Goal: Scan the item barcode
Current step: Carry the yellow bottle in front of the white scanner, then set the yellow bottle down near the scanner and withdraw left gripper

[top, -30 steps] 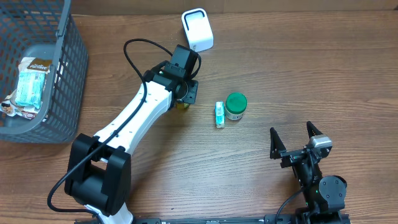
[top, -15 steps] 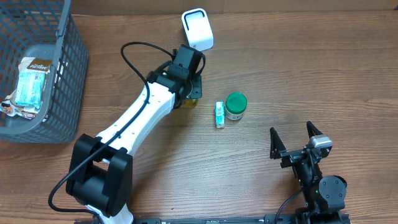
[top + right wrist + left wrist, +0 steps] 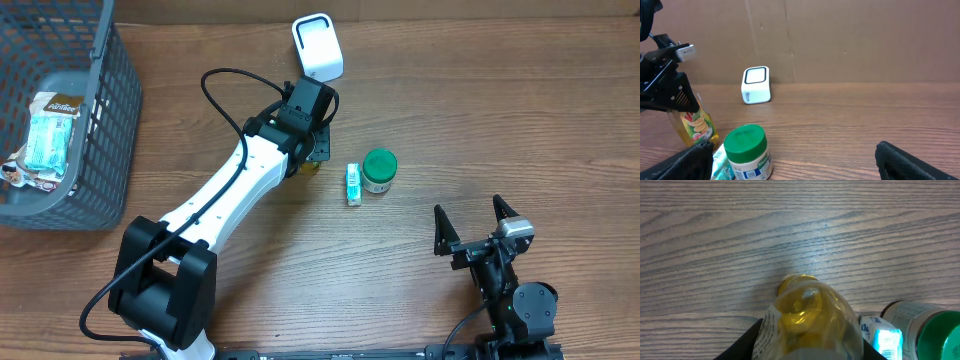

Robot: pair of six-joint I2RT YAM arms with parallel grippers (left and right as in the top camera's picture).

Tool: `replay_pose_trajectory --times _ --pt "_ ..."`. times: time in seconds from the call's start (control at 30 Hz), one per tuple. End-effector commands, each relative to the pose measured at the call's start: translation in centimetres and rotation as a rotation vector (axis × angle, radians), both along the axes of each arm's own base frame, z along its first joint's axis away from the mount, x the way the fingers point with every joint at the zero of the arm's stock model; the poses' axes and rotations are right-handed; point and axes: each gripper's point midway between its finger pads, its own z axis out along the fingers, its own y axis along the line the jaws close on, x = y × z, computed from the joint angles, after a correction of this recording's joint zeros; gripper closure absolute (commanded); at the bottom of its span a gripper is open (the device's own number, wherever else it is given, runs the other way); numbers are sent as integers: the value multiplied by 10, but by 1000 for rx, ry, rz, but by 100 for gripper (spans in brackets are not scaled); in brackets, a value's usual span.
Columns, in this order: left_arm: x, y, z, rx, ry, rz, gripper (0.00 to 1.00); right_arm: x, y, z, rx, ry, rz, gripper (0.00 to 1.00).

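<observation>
My left gripper releases the bottle (image 3: 807, 315) now. The bottle is nearly upright, its base low at the flat table, so it would land standing.
My left gripper (image 3: 312, 138) is shut on a clear bottle of yellow liquid (image 3: 309, 164), just below the white scanner (image 3: 317, 47). In the left wrist view the bottle (image 3: 807, 315) fills the space between the dark fingers (image 3: 745, 344) and stands on the wood table. From the right wrist view the bottle (image 3: 696, 122) stands upright under the left gripper (image 3: 670, 92), with the scanner (image 3: 756, 85) behind it. My right gripper (image 3: 478, 222) stands open and empty at the front right.
A green-lidded jar (image 3: 379, 170) and a small blue-and-white pack (image 3: 352, 184) sit right of the bottle. A grey mesh basket (image 3: 95, 150) holding packets stands at the far left. A cardboard wall (image 3: 840, 35) backs the table.
My left gripper has shifted a little to the right and toward the scanner with the bottle in it. The right arm has stayed still.
</observation>
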Motion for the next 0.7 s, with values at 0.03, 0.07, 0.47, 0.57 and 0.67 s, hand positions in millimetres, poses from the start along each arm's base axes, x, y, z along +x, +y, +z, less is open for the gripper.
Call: replay_pose_trajectory --times 0.03,0.07,0.47,0.57,0.67 --pt "1 1 1 8 -10 22 61 0 -1 -3 -1 -1 -8 0" --pt "1 1 1 9 -9 22 61 0 -1 -3 -1 -1 -8 0" --pt "-1 2 0 13 -1 22 21 0 -1 -3 -1 -1 -8 0" --pt "-2 3 -1 18 5 19 18 0 -1 -3 -1 -1 -8 0" --pt "1 1 2 42 -18 -41 9 0 -1 -3 -1 -1 -8 0"
